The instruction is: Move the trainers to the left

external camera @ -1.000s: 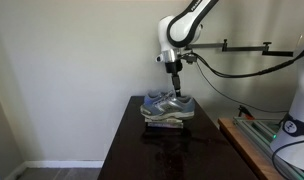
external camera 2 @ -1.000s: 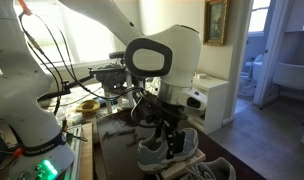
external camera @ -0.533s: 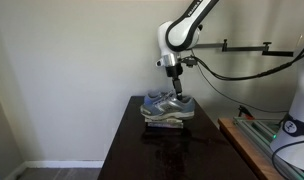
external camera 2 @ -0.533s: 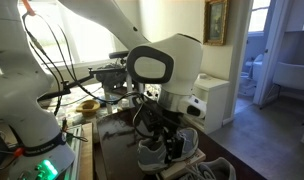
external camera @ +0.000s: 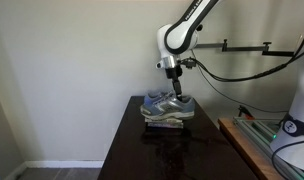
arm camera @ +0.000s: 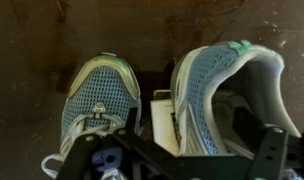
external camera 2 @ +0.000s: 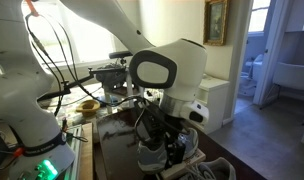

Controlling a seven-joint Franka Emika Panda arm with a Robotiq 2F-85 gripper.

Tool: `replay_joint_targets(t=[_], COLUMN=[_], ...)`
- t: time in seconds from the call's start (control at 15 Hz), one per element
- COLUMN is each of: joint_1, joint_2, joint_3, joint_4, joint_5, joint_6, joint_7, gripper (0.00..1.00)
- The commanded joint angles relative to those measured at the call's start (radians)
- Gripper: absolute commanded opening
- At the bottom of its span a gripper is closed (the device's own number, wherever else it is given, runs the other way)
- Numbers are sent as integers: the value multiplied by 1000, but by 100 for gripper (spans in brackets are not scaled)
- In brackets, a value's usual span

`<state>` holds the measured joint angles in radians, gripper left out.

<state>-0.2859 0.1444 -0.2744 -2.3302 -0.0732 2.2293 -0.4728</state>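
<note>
One finger reaches down inside the trainer's collar opening, with its near side wall between my fingers, so it is time to close and catch it.
The light blue mesh trainers with grey-silver trim sit side by side on a flat pale book-like stack at the far end of the dark table. In the wrist view the left trainer lies toe up and the right trainer heel up, with the pale stack between them. My gripper is open and low over the right trainer, its fingers either side of the shoe's collar. It also shows in both exterior views, down at the trainers.
A wall stands right behind the table. A workbench with green gear stands beside it. A cluttered bench with a yellow object and cables, and a white cabinet, are nearby.
The arm has sunk slightly toward the trainers and the wrist has shifted a little. The trainers have not moved.
</note>
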Motion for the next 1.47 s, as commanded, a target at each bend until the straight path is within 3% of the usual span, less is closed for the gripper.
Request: replay_joint_targets(t=[0.0, 0.6, 0.93, 1.4], joint_1=[-18, -26, -28, 29], joint_2=[29, 56, 70, 41], joint_3=[16, 21, 45, 118], joint_4=[34, 79, 147, 213], joint_5=[39, 105, 177, 75], joint_6=[-12, -35, -88, -121], joint_7=[-31, -21, -32, -109], gripper=[66, 2, 2, 2])
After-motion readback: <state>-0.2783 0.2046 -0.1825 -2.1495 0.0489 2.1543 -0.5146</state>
